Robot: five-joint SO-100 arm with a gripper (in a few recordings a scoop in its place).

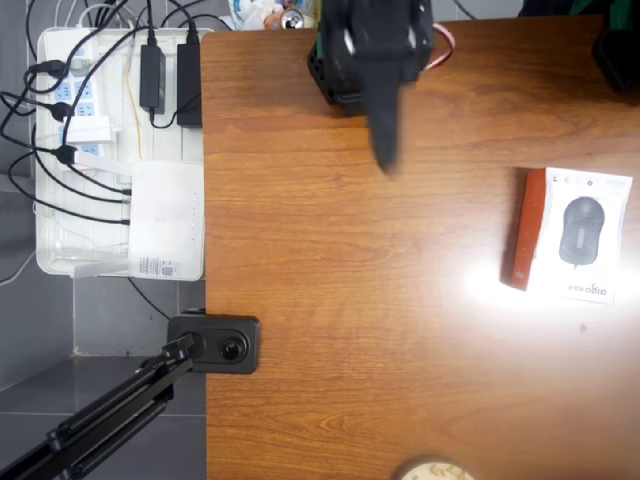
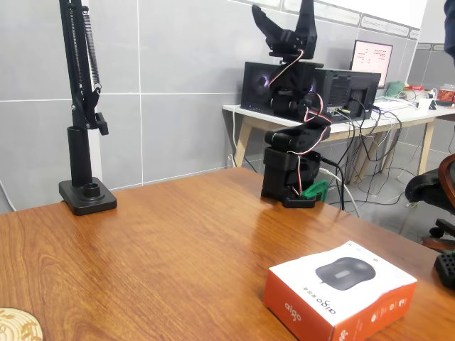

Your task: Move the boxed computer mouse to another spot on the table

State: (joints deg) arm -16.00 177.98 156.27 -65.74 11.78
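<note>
My gripper next needs to hold the boxed mouse by its long sides, so that it can move the boxed computer mouse [image 1: 575,235] to another spot on the tabletop.
The boxed computer mouse [image 1: 575,235] lies flat near the right edge of the brown table [image 1: 350,300], a white box picturing a dark mouse with an orange-red side. In the fixed view the box [image 2: 340,291] sits at the front right. My black arm stands at the table's far edge, folded upright. The gripper [image 2: 284,20] is raised high above the arm's base, open, with nothing between its fingers. In the overhead view the gripper [image 1: 385,140] shows as a blurred dark shape well left of the box and apart from it.
A white tray [image 1: 60,255] of power strips and cables hangs off the table's left side. A black camera stand base [image 1: 215,345] [image 2: 87,195] sits on the left edge. A round wooden disc [image 1: 432,470] lies at the front edge.
</note>
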